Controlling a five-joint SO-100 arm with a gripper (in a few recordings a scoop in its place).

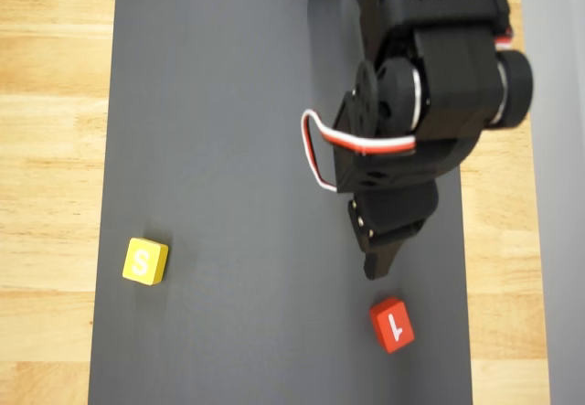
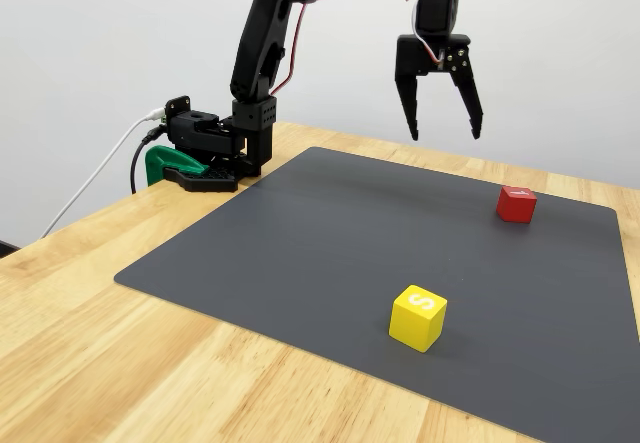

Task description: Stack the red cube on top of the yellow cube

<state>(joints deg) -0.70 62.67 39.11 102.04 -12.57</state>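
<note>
My gripper grabs the red cube [image 1: 391,325] by its opposite sides next, to stack it on top of the yellow cube [image 1: 145,261].
The red cube [image 1: 391,325] [image 2: 516,204] lies on the dark grey mat, a white "1" on its top face. The yellow cube [image 1: 145,261] [image 2: 418,317] with a white "S" on top sits apart from it, at the mat's left in the overhead view and near the front in the fixed view. My black gripper [image 2: 444,136] [image 1: 377,261] hangs open in the air well above the mat, fingers pointing down and spread, nothing between them. It is up and to the left of the red cube in the fixed view.
The dark grey mat [image 1: 238,149] [image 2: 320,233] covers most of a light wooden table [image 2: 90,343]. The arm's base [image 2: 215,148] is clamped with a green clamp at the table's back left in the fixed view, cables trailing off.
</note>
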